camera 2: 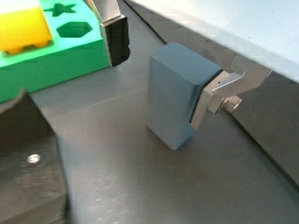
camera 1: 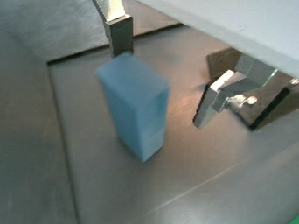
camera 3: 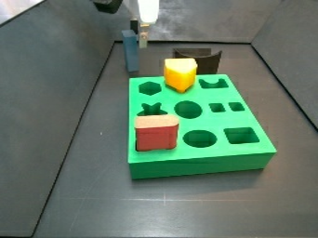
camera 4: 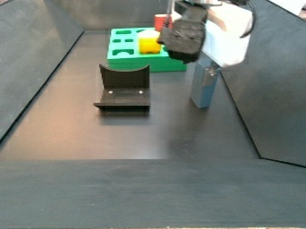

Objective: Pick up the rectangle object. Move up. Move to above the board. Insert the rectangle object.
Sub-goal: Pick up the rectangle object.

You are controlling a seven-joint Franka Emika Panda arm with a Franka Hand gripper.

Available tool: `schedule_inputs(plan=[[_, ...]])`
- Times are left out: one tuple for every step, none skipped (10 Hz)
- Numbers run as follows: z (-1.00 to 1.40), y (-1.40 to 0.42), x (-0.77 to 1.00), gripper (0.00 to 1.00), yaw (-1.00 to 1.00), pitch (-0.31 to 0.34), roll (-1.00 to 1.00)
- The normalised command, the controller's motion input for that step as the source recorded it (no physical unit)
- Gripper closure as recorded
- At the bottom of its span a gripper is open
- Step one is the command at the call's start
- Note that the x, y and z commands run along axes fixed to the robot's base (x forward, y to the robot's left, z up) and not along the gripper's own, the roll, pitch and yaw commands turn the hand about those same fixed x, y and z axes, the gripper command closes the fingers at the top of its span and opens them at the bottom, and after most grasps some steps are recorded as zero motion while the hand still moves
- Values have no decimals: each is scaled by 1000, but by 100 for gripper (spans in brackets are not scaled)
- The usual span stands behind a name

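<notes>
The blue-grey block needs to fit into the green board [camera 3: 199, 158], so my gripper should next grab the block by its upper part [camera 3: 129, 38].
The rectangle object [camera 1: 135, 105] is a tall blue-grey block standing upright on the dark floor. It shows in both wrist views [camera 2: 176, 92] and in both side views [camera 3: 129, 51] [camera 4: 205, 85]. My gripper [camera 1: 163, 70] is low around its upper part, jaws open, with one silver finger [camera 2: 117, 39] on one side and the other finger [camera 2: 211, 101] close against the opposite face. It does not grip the block. The green board [camera 3: 199, 158] with its cut-out holes lies beside it and also shows in a wrist view [camera 2: 47, 66].
A yellow wedge-topped block [camera 3: 181, 72] and a red block [camera 3: 154, 136] sit in the board. The dark fixture [camera 4: 122, 85] stands on the floor next to the board. Grey walls enclose the floor, one close behind the blue block.
</notes>
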Motion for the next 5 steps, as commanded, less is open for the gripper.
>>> schedule_inputs(plan=[[-317,-163,-271,0,109,-39,-21],[-437,-120,-206,0,97,-37,-3],[-94,0,0,0,0,1,-26],[0,0,0,0,0,0,0],[0,0,0,100,0,0,0]])
